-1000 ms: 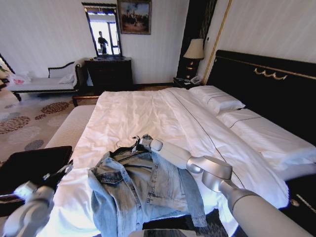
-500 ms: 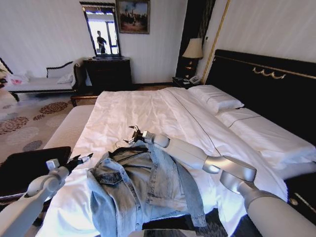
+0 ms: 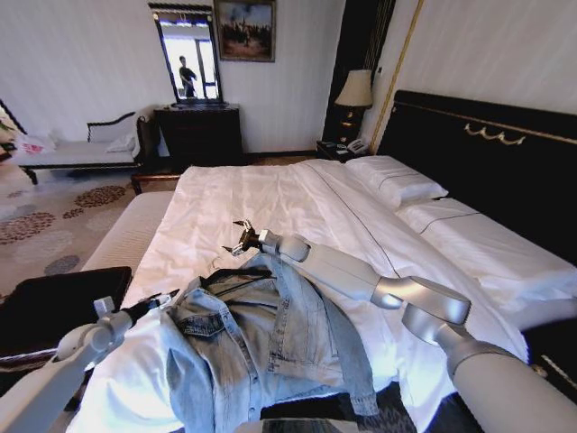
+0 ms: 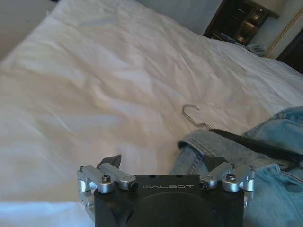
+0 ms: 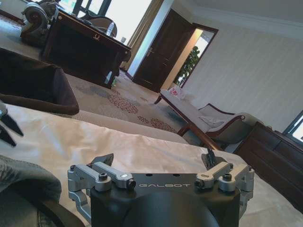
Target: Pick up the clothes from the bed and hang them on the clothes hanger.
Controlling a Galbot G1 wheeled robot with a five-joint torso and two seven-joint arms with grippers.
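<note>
Next, my left gripper grips the jacket by its collar edge [image 3: 193,290] to hang it, as the edge stands up in a fold while the denim body [image 3: 239,361] lies slack on the duvet.
The clothes, a light-blue denim jacket [image 3: 270,347], lie spread on the near part of the bed's white duvet [image 3: 270,194]. The black clothes hanger [image 4: 251,143] sits inside the collar, and its metal hook [image 4: 191,113] rests on the duvet. My left gripper [image 3: 168,297] hovers open beside the jacket's left shoulder, its jaws wide in the left wrist view [image 4: 162,161]. My right gripper [image 3: 242,237] is open over bare duvet just beyond the collar [image 5: 157,158]. The jacket's edge [image 5: 23,182] shows in the right wrist view.
A black headboard [image 3: 487,153] and white pillows [image 3: 397,185] lie on the right. A pale cushioned bench [image 3: 126,236] runs along the bed's left side, with a black object [image 3: 54,307] nearer me. A dark dresser [image 3: 203,135] and a lamp [image 3: 354,90] stand at the back.
My right gripper has moved away from the collar, higher above the duvet. My left gripper has moved right, closer to the jacket's shoulder.
</note>
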